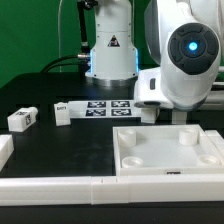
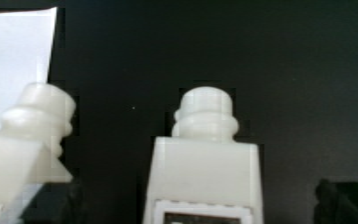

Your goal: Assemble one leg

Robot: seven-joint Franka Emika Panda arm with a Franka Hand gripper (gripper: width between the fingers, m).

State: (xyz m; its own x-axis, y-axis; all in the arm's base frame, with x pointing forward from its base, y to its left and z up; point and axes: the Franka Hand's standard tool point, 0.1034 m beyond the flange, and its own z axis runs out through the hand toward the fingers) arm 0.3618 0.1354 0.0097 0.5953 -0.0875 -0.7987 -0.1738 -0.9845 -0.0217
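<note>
My gripper should close on the leg now: my fingers reach down beside the leg's tagged body [image 2: 204, 180], below the leg's rounded end.
In the wrist view a white leg [image 2: 208, 150] lies on the black table with its rounded end pointing away and its tag [image 2: 202, 212] near the frame edge. It sits between my gripper [image 2: 197, 208] fingers, whose dark tips [image 2: 348, 198] show at the lower corners, with a gap on each side. A second leg [image 2: 25, 140] lies just beside it. In the exterior view the gripper [image 1: 163, 112] is low behind the tray-like panel [image 1: 165, 150], mostly hidden by the arm. Two more legs [image 1: 22, 118] [image 1: 61, 112] lie at the exterior view's left.
The marker board [image 1: 105, 108] lies at the arm's base. Long white border bars [image 1: 60, 186] run along the front, with a white block [image 1: 5, 150] at the exterior view's far left. A white panel corner [image 2: 16, 45] shows in the wrist view.
</note>
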